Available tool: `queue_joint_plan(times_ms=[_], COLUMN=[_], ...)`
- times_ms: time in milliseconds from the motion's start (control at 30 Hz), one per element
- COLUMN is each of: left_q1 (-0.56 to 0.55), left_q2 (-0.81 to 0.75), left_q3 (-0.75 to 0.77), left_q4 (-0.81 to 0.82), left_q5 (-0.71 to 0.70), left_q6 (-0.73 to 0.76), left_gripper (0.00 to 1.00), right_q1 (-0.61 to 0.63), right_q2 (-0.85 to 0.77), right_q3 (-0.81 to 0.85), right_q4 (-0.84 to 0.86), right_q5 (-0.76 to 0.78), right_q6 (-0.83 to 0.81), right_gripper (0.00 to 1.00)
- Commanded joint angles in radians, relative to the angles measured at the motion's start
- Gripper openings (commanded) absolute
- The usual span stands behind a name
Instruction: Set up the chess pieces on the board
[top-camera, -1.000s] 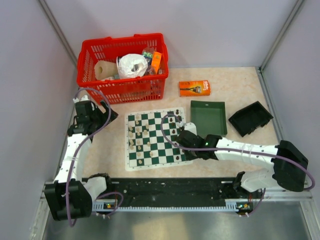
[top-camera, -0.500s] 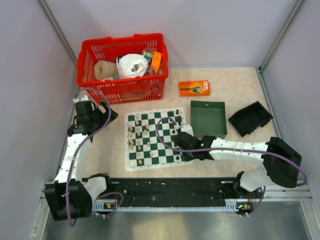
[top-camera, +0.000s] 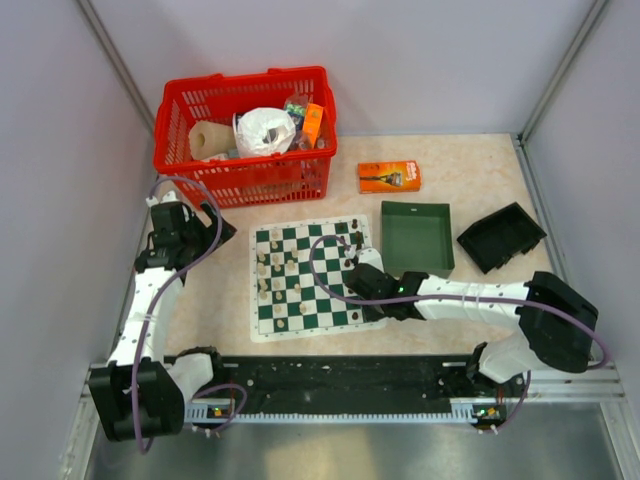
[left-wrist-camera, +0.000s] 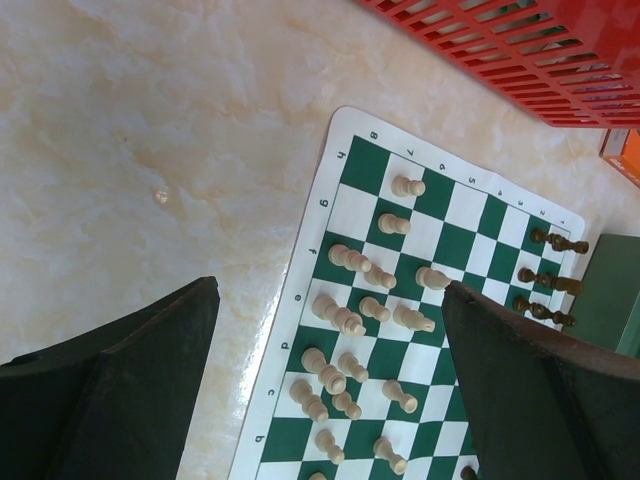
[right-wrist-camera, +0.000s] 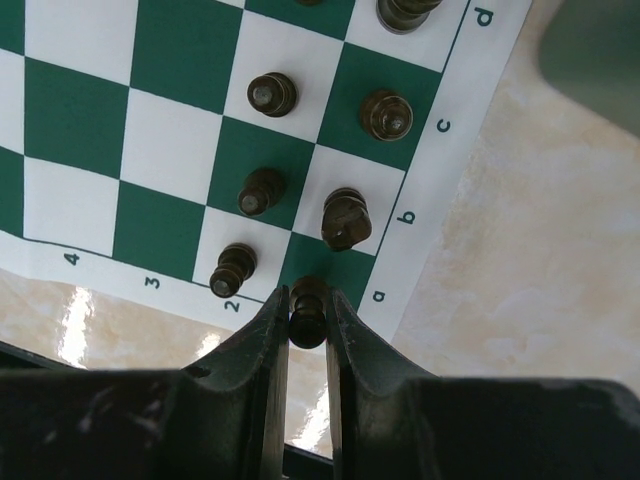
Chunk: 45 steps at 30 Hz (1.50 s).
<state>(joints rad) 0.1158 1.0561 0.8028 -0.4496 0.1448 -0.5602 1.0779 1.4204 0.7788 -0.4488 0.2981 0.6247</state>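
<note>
My right gripper should open: the dark chess piece's base is inside the corner square by the letter a, so it would land there.
The green and white board (top-camera: 258, 330) lies in the middle of the table. Cream chess pieces (left-wrist-camera: 345, 258) crowd its left side, all standing upright. Dark chess pieces (right-wrist-camera: 272, 94) stand on its right side. My right gripper (right-wrist-camera: 307, 305) is shut on a dark chess piece (right-wrist-camera: 307, 318) over the corner square by the letter a, at the board's (right-wrist-camera: 425, 190) near right corner. From above, the right gripper (top-camera: 368, 300) hangs over that corner. My left gripper (left-wrist-camera: 330, 288) is wide open, high above the table and the board's (left-wrist-camera: 300, 300) left edge, holding nothing.
A red basket (top-camera: 240, 80) with assorted items stands at the back left. An orange box (top-camera: 389, 177) lies behind the board. A dark green tray (top-camera: 417, 238) sits right of the board, and a black tray (top-camera: 500, 237) beyond it.
The right arm has lowered slightly, bringing the held dark piece down onto the board's near right corner. The left arm has not moved.
</note>
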Motion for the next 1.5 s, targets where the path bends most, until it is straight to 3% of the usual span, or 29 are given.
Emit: queue_joint_plan(times_ms=[0, 367, 800, 1133, 1467], left_q1=[0.001, 0.001, 0.001, 0.001, -0.016], left_q2=[-0.019, -0.021, -0.016, -0.011, 0.016], left_q3=[-0.001, -0.010, -0.011, -0.011, -0.004], left_q4=[0.011, 0.012, 0.017, 0.017, 0.023], left_q5=[-0.004, -0.007, -0.004, -0.013, 0.032], left_q6=[-0.007, -0.009, -0.010, 0.000, 0.040], left_gripper=[0.99, 0.99, 0.99, 0.99, 0.99], right_q1=[0.014, 0.014, 0.014, 0.011, -0.166], right_q2=[0.026, 0.032, 0.020, -0.139, -0.078], right_q3=[0.008, 0.004, 0.008, 0.120, 0.270], right_q4=[0.018, 0.013, 0.004, -0.094, -0.039], right_q5=[0.032, 0.038, 0.027, 0.099, 0.046], right_q6=[-0.002, 0.004, 0.001, -0.057, -0.170], right_gripper=[0.16, 0.16, 0.33, 0.42, 0.44])
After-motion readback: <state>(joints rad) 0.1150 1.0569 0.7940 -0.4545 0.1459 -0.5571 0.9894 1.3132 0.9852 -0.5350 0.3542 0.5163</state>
